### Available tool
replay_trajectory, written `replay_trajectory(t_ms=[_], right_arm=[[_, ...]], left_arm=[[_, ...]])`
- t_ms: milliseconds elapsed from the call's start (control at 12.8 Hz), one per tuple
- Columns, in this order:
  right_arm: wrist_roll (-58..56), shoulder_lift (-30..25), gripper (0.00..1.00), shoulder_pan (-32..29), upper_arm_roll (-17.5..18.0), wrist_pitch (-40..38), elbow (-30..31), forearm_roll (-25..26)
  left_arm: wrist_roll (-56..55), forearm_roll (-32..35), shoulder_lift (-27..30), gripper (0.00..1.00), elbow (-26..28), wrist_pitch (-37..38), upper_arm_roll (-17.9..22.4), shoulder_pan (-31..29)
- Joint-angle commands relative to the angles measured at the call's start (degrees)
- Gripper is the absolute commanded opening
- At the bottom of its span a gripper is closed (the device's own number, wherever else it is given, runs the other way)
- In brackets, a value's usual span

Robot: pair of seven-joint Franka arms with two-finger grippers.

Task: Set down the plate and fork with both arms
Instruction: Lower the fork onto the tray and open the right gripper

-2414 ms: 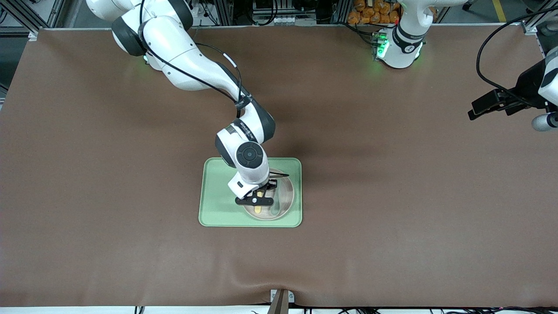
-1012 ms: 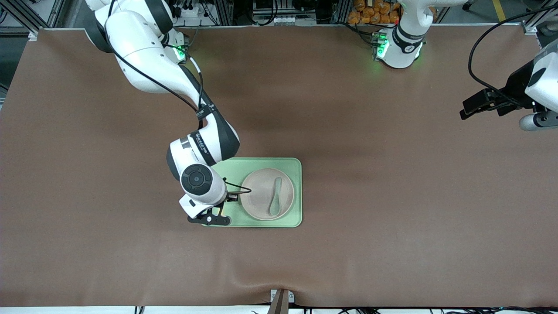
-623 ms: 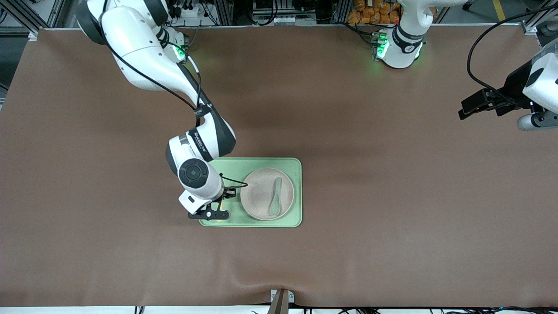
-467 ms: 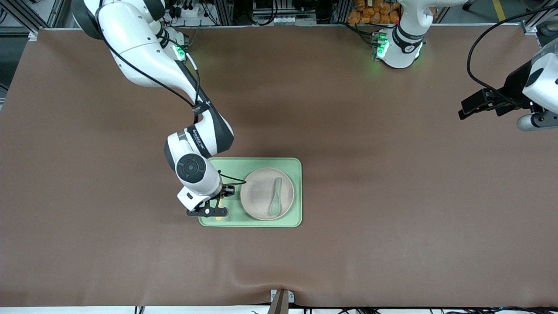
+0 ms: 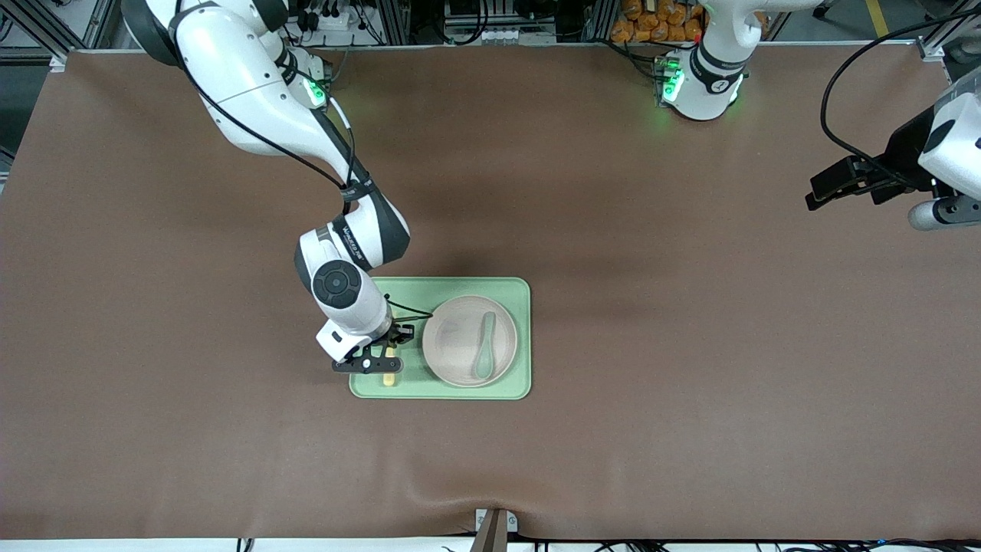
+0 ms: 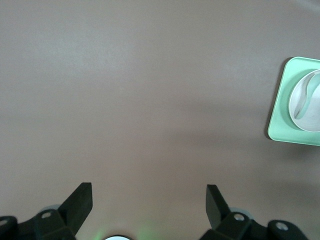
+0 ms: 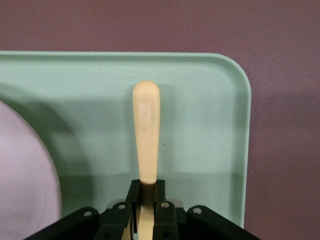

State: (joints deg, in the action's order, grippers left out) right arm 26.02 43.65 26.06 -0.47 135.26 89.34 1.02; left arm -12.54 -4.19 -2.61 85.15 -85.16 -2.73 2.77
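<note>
I should open my right gripper now, because the yellow fork (image 7: pixel 146 130) is low over the green tray beside the plate, where the fork should go in this task.
The round beige plate (image 5: pixel 452 341) lies on the light green tray (image 5: pixel 452 287), at the tray's end toward the left arm. My right gripper (image 5: pixel 387 354) is shut on the pale yellow fork (image 5: pixel 390 376). It holds the fork low over the bare part of the tray, beside the plate. In the right wrist view the fork's handle (image 7: pixel 146 130) sticks out from the shut gripper (image 7: pixel 146 192) over the tray (image 7: pixel 210 125), with the plate's edge (image 7: pixel 25 185) alongside. My left gripper (image 5: pixel 816 199) waits open over the table's end, shown open (image 6: pixel 149 192) above bare cloth.
A grey-green spoon (image 5: pixel 486 345) lies in the plate. The left wrist view shows the tray (image 6: pixel 278 120) and plate (image 6: pixel 312 107) far off. Brown cloth covers the whole table around the tray.
My right gripper carried the fork from over the plate to over the tray's bare part toward the right arm's end. It has since shifted slightly over that bare part. The left arm barely moved.
</note>
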Motion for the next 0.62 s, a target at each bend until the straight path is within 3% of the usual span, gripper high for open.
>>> replay_trajectory(t_ms=[0,156,234,389,545], right_arm=[[0.0,-2.1,0.0,-0.3,0.6,1.4,2.9,0.3],[0.5,-2.1,0.0,-0.2,0.6,1.4,3.0,0.3],[0.6,-2.1,0.11,-0.3,0.6,1.0,3.0,0.3],[2.0,-2.5,0.79,-0.7,0.7,0.4,2.9,-0.2],[3.3,-3.2,0.95,-0.9,0.7,-0.3,2.4,-0.2]], left_arm=[[-0.6,1.2,1.2,1.0,1.1,-0.6,-0.4,-0.1],[-0.6,1.2,1.2,1.0,1.1,-0.6,-0.5,-0.1],[-0.6,1.2,1.2,1.0,1.1,-0.6,-0.5,-0.1],[-0.6,1.2,1.1,1.0,1.1,-0.6,-0.5,-0.1],[-0.6,1.1,1.1,1.0,1.1,-0.6,-0.5,-0.1]])
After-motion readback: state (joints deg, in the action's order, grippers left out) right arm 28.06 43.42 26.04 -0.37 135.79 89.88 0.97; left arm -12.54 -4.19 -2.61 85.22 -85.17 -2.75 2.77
